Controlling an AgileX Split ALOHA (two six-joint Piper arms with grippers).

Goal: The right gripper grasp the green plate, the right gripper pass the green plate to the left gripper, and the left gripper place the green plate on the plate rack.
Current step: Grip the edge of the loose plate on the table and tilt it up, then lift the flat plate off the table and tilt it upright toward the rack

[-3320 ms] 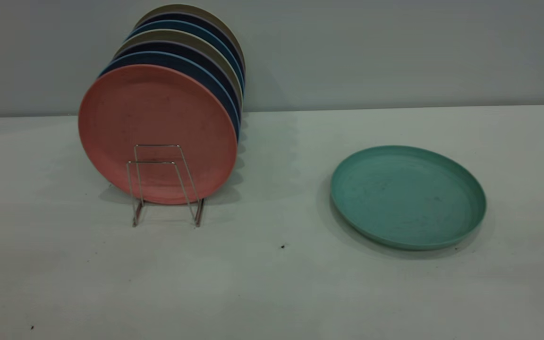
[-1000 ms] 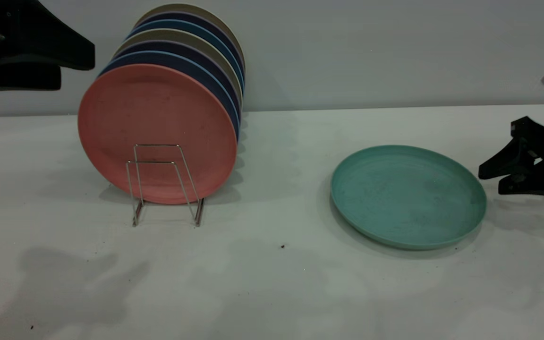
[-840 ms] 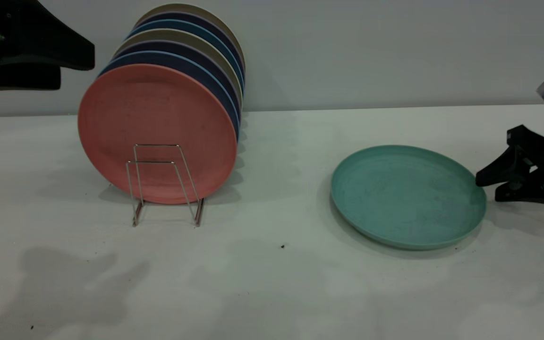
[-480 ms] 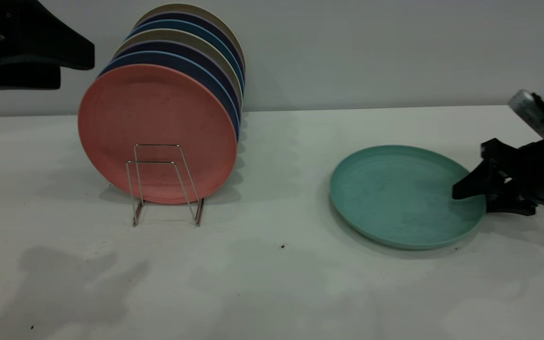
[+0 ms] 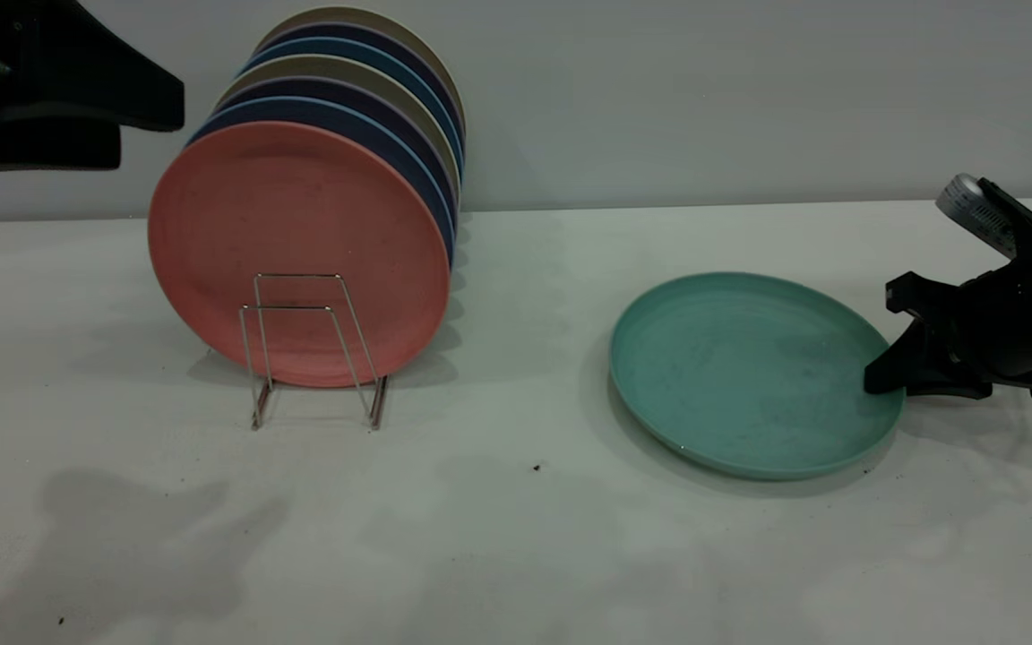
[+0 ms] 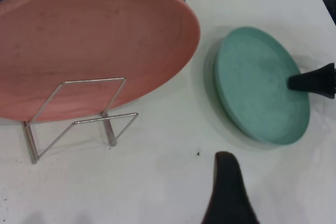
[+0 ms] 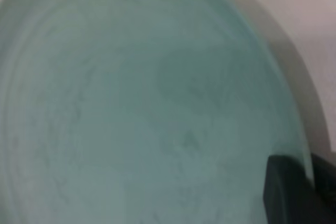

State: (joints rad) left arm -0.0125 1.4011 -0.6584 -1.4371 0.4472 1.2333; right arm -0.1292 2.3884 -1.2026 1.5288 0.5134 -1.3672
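Observation:
Next, my left gripper grabs the green plate's rim [image 5: 615, 349], which leaves the plate's lower edge free to enter the plate rack [image 5: 310, 349].
The green plate [image 5: 749, 376] lies flat on the white table, right of centre; the left wrist view [image 6: 257, 85] has it too, and it fills the right wrist view [image 7: 131, 103]. My right gripper [image 5: 879, 387] is at the plate's right rim, shut on it, with one jaw on the inner face and the other outside the rim [image 7: 311, 182]. Its tip also reaches into the left wrist view [image 6: 315, 80]. The plate rack [image 5: 310, 349] stands at the left with an empty wire loop in front [image 6: 79, 119]. The left gripper [image 5: 149, 125] hovers high at the far left, above the table.
A salmon-pink plate [image 5: 301, 224] stands upright in the rack, with several dark blue and beige plates [image 5: 364, 98] behind it. The grey wall runs close behind the rack. White tabletop [image 5: 498, 376] lies between the rack and the green plate.
The right gripper came in from the right edge, dropped to the plate's right rim and shut on it. The plate slid slightly to the left. The left gripper came into view at the top left.

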